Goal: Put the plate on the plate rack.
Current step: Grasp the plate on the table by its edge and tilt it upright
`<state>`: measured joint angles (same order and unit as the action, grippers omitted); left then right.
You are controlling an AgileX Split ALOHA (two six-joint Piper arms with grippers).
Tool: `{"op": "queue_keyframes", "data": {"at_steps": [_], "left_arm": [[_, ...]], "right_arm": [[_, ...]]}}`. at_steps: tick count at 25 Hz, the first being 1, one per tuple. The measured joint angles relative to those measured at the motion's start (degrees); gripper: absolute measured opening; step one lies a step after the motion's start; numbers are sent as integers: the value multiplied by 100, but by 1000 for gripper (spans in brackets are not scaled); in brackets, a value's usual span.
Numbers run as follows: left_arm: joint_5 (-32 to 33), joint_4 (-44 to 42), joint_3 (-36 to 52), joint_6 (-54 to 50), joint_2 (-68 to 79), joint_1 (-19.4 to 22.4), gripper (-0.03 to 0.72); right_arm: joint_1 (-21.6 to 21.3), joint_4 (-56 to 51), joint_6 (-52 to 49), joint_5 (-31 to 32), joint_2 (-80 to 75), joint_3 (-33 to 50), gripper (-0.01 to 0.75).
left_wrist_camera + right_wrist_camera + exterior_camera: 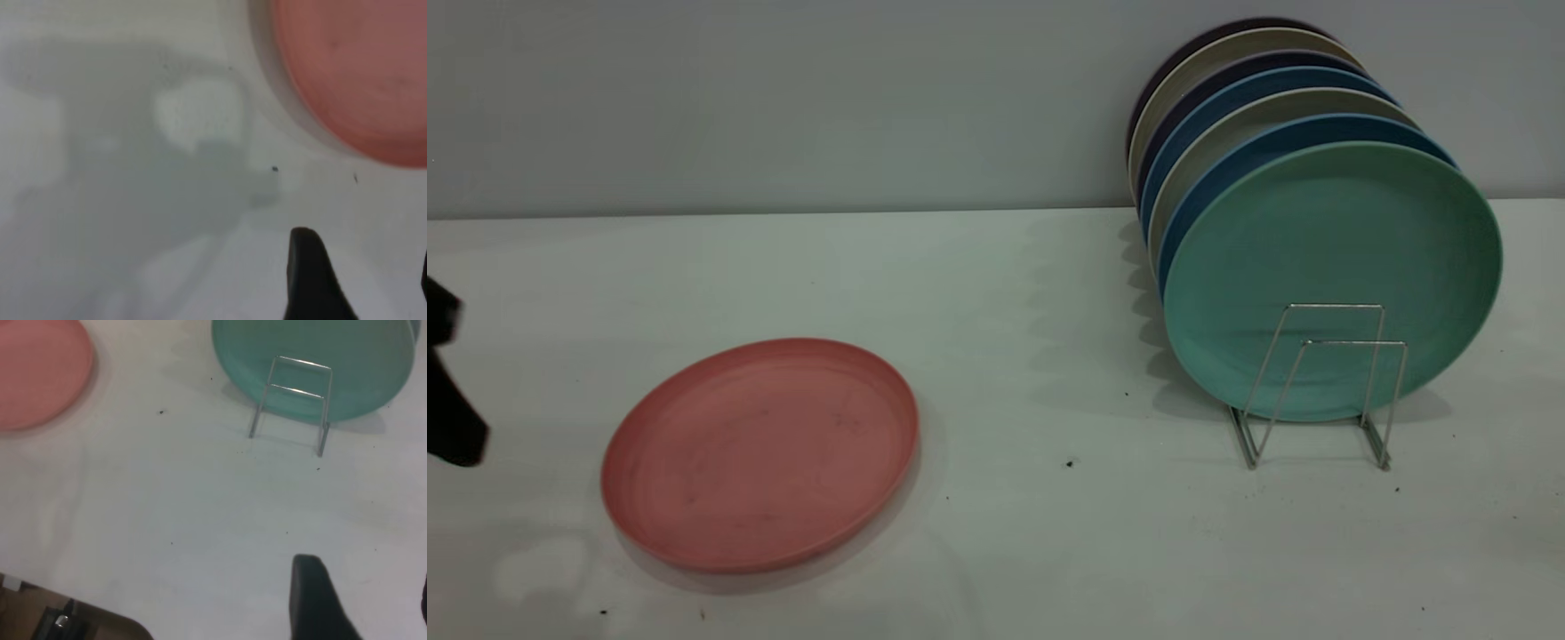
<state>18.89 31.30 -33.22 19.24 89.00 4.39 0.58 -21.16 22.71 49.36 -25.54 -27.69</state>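
Observation:
The left gripper grabs the salmon-pink plate by its rim (pixel 617 449) next, to stand the plate in the wire plate rack (pixel 1325 382).
The salmon-pink plate (pixel 760 453) lies flat on the white table at the front left. It also shows in the left wrist view (pixel 360 73) and the right wrist view (pixel 37 373). The wire plate rack (pixel 1325 382) stands at the right, its front loops empty; it also shows in the right wrist view (pixel 293 393). My left gripper (pixel 452 382) is at the far left edge, left of the plate, apart from it, open and empty (pixel 363 267). My right gripper (pixel 363 593) is open and empty above bare table in front of the rack; it is out of the exterior view.
A mint-green plate (pixel 1334 276) stands upright in the rack just behind the front loops, with several blue, cream and dark plates (pixel 1227 98) behind it against the wall. The table's near edge (pixel 73 603) shows in the right wrist view.

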Motion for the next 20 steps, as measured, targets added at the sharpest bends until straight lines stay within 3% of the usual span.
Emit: {"op": "queue_keyframes", "data": {"at_steps": [7,20], "left_arm": [[-12,969,-985,763,1477,6,427],[-207,1281,-1845,649,3054,6,427]], "right_arm": [[0,0,17,-5,0,0,402],[0,0,17,-5,0,0,402]]}}
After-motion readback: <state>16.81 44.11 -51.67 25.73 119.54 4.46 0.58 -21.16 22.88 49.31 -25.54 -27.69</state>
